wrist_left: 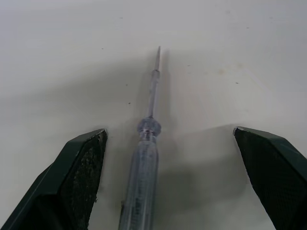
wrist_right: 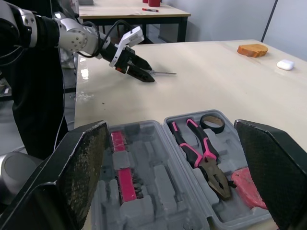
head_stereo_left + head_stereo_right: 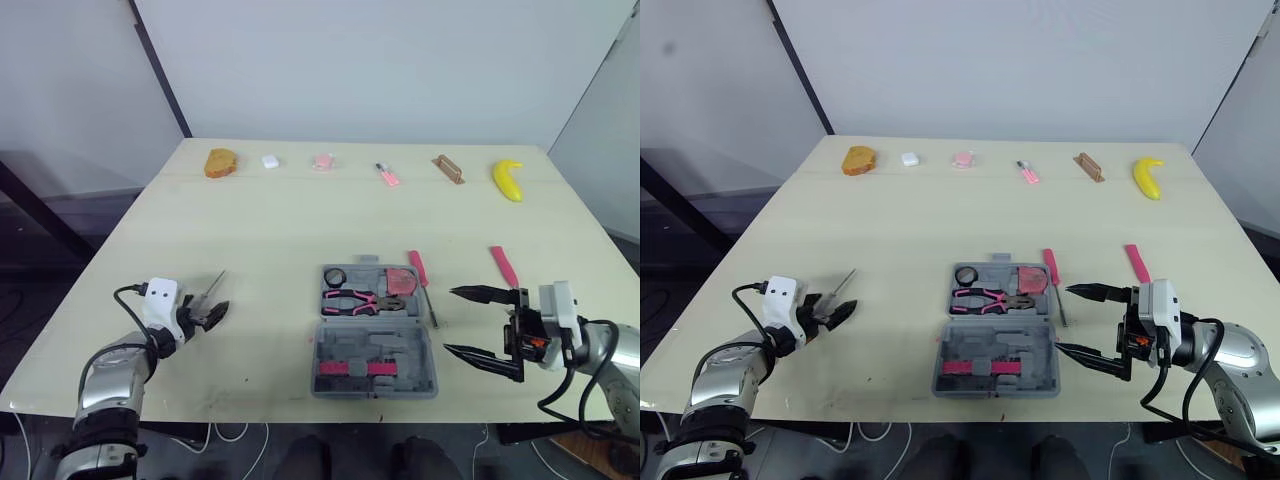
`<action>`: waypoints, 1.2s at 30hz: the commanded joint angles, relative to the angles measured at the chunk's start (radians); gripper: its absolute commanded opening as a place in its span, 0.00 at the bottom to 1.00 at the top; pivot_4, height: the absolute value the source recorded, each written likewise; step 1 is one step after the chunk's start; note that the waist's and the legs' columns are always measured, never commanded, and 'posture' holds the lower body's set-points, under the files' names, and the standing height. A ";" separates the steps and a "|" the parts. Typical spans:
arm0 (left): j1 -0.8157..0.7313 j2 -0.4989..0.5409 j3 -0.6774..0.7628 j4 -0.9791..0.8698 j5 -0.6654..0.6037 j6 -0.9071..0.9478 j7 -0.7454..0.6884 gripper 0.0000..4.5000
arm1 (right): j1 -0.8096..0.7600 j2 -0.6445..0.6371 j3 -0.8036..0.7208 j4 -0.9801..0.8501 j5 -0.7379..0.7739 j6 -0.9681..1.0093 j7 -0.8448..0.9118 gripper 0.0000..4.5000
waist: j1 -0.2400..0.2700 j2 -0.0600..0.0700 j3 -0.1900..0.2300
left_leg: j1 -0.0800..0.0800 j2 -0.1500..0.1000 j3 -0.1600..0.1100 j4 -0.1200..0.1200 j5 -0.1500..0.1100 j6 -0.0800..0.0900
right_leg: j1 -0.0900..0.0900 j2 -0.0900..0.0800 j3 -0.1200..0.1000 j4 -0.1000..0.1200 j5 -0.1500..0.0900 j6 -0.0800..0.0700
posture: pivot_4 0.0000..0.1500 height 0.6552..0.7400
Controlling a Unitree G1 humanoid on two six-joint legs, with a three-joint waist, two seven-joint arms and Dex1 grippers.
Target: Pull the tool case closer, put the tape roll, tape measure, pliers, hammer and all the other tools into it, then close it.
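Note:
My left gripper is to grab the clear screwdriver by its see-through handle (image 1: pixel 142 179) next, to put the screwdriver away in the grey tool case.
The grey tool case (image 3: pixel 373 340) lies open at the table's front middle. Its far half holds a black tape roll (image 3: pixel 334 277), pink-handled pliers (image 3: pixel 362 300) and a pink tape measure (image 3: pixel 401 281). A pink-handled screwdriver (image 3: pixel 420 275) lies just right of the case, and a pink tool (image 3: pixel 504 266) lies farther right. My right gripper (image 3: pixel 449 320) hovers open beside the case's right edge. At the front left, my left gripper (image 1: pixel 169 130) stands open astride a clear screwdriver (image 1: pixel 146 158), with both fingers (image 1: pixel 81 163) apart from it.
Along the table's far edge lie a piece of bread (image 3: pixel 221 162), a small white item (image 3: pixel 270 160), a pink item (image 3: pixel 322 161), a small pink tool (image 3: pixel 388 176), a brown block (image 3: pixel 449 169) and a banana (image 3: pixel 508 180). The case's near half holds a pink bit strip (image 3: pixel 350 368).

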 commanded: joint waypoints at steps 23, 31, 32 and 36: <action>-0.024 0.022 0.030 0.056 -0.015 -0.057 -0.021 0.03 | -0.011 0.007 -0.001 -0.027 0.020 -0.006 0.018 1.00 | 0.003 0.000 0.000 | 0.000 0.000 0.000 0.002 0.000 0.000 | 0.001 0.000 0.000 0.000 0.001 0.001 | 1.00 1.00; -0.004 0.057 0.007 -0.078 -0.036 -0.042 -0.149 0.03 | -0.018 0.016 -0.004 -0.011 0.024 -0.009 0.032 1.00 | 0.004 0.000 0.000 | 0.000 0.000 0.000 0.002 0.000 0.000 | 0.001 0.000 0.000 0.000 0.001 0.001 | 1.00 1.00; -0.003 0.062 0.000 -0.100 -0.038 -0.035 -0.170 0.03 | -0.018 0.015 -0.006 -0.007 0.023 -0.010 0.034 1.00 | 0.004 -0.001 0.000 | 0.000 0.000 0.000 0.002 0.000 0.000 | 0.001 0.000 0.000 0.000 0.001 0.001 | 1.00 1.00; -0.006 0.076 -0.047 -0.203 -0.040 -0.011 -0.251 0.03 | -0.009 0.010 -0.017 0.012 0.016 -0.021 0.044 1.00 | 0.005 0.000 0.000 | 0.000 0.000 0.001 0.002 0.000 0.000 | 0.001 0.000 0.001 0.000 0.001 0.001 | 1.00 1.00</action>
